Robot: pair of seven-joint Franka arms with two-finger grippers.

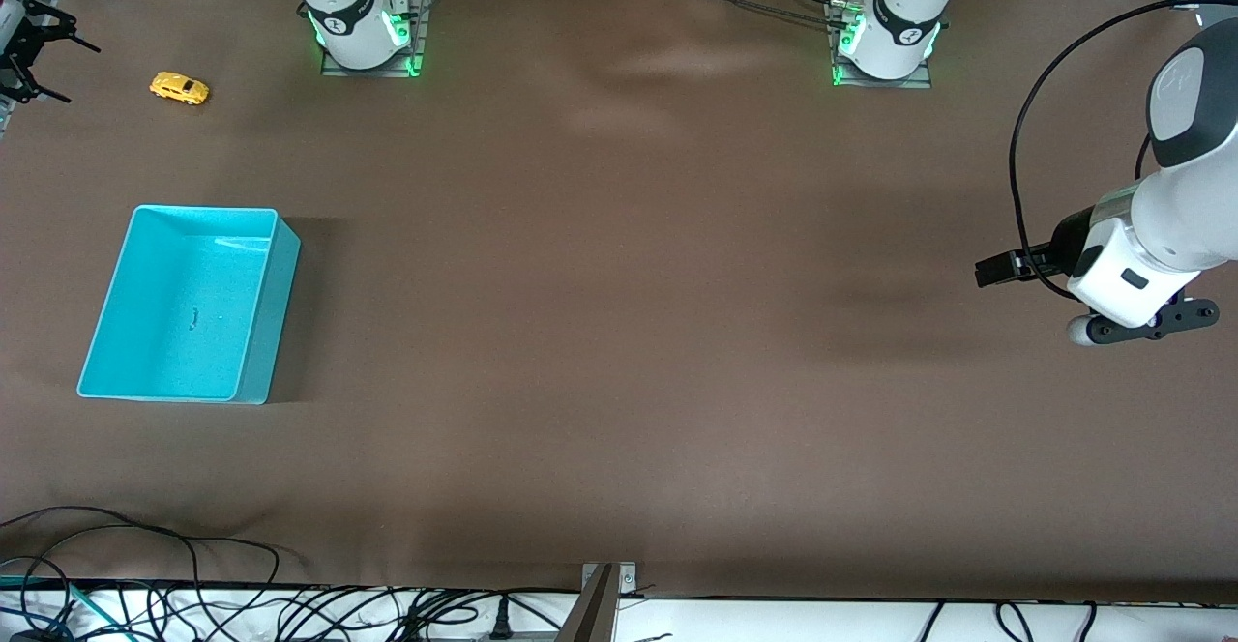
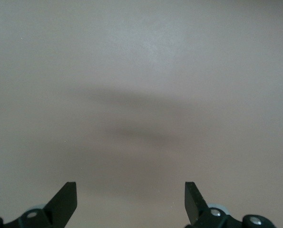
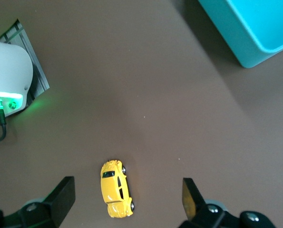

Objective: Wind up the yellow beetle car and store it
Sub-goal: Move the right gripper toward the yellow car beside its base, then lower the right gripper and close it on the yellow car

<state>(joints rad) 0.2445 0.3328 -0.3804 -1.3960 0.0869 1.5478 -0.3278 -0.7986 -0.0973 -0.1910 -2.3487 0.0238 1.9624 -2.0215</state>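
Observation:
I should next grab the yellow beetle car by its two long sides with my right gripper to store it in the turquoise bin.
The yellow beetle car stands on the brown table at the right arm's end, farther from the front camera than the turquoise bin. My right gripper hangs open beside the car at the table's end. In the right wrist view the car lies on the table under the gap of the open right gripper, touching neither finger, and a corner of the bin shows. My left gripper waits over the left arm's end of the table; it is open with only bare table under it.
The bin is empty. The right arm's base stands close to the car, the left arm's base farther along the same edge. Loose cables and a metal post lie along the table's edge nearest the front camera.

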